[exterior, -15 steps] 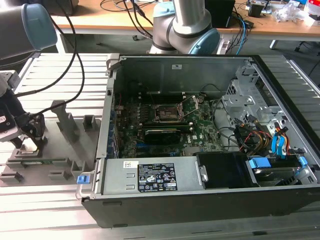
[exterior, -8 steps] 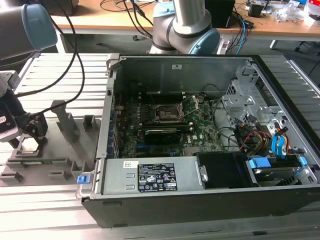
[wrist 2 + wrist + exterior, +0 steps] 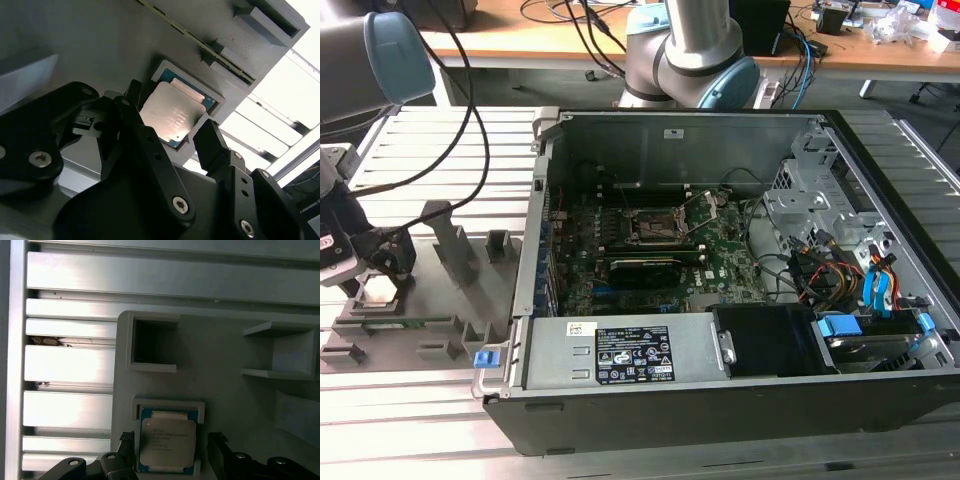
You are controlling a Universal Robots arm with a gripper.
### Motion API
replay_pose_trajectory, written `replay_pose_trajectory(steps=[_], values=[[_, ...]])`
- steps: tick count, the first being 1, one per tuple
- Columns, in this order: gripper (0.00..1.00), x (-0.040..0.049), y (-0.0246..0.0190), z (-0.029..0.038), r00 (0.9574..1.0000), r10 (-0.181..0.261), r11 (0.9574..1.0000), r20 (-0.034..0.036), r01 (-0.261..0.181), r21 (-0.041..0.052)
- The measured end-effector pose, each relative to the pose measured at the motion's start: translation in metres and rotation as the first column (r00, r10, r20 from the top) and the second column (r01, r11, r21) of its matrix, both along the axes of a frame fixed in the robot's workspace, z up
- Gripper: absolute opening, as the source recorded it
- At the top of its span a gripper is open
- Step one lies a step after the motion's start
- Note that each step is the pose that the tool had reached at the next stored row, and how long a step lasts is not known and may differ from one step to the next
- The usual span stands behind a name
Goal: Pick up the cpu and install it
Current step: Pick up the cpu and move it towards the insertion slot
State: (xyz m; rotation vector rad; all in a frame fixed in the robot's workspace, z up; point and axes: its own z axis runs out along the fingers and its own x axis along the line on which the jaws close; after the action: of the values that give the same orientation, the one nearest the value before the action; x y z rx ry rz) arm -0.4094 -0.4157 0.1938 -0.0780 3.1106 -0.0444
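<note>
The raised sides of the tray's pocket wrap the cpu's corners, so my gripper will next grab the cpu by its two open side edges.
The cpu (image 3: 172, 112) (image 3: 167, 442) is a small square chip with a silver-grey metal top. It lies flat in a shallow pocket of the grey slotted tray (image 3: 430, 325) at the exterior view's left. My gripper (image 3: 372, 262) (image 3: 170, 117) (image 3: 172, 447) hangs right over it and is open. In both wrist views one black finger (image 3: 131, 112) (image 3: 128, 444) stands on either side of the chip, with a small gap to each edge. The dark socket frame (image 3: 655, 226) sits on the motherboard inside the open computer case (image 3: 720, 400).
The tray carries upright posts (image 3: 450, 240) and empty slots (image 3: 152, 345) near the chip. The case's side wall (image 3: 535, 230) rises between tray and motherboard. Cables (image 3: 470, 130) trail over the slatted metal table (image 3: 420, 140). My arm's base (image 3: 690, 50) stands behind the case.
</note>
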Motion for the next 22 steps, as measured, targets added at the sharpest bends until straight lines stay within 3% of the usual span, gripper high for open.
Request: replay_pose_trajectory(steps=[8, 9, 10, 22], values=[[0.68, 0.0000, 0.0000, -0.0024, 1.0000, 0.000, 1.0000, -0.0003, 0.000, -0.0001], [0.55, -0.0001, 0.0000, -0.0024, 1.0000, 0.000, 1.0000, -0.0004, 0.000, -0.0003], [0.54, -0.0001, 0.0000, -0.0024, 1.0000, 0.000, 1.0000, -0.0004, 0.000, -0.0002], [0.54, 0.0000, 0.0000, -0.0030, 1.0000, 0.000, 1.0000, 0.0002, 0.000, 0.0000]])
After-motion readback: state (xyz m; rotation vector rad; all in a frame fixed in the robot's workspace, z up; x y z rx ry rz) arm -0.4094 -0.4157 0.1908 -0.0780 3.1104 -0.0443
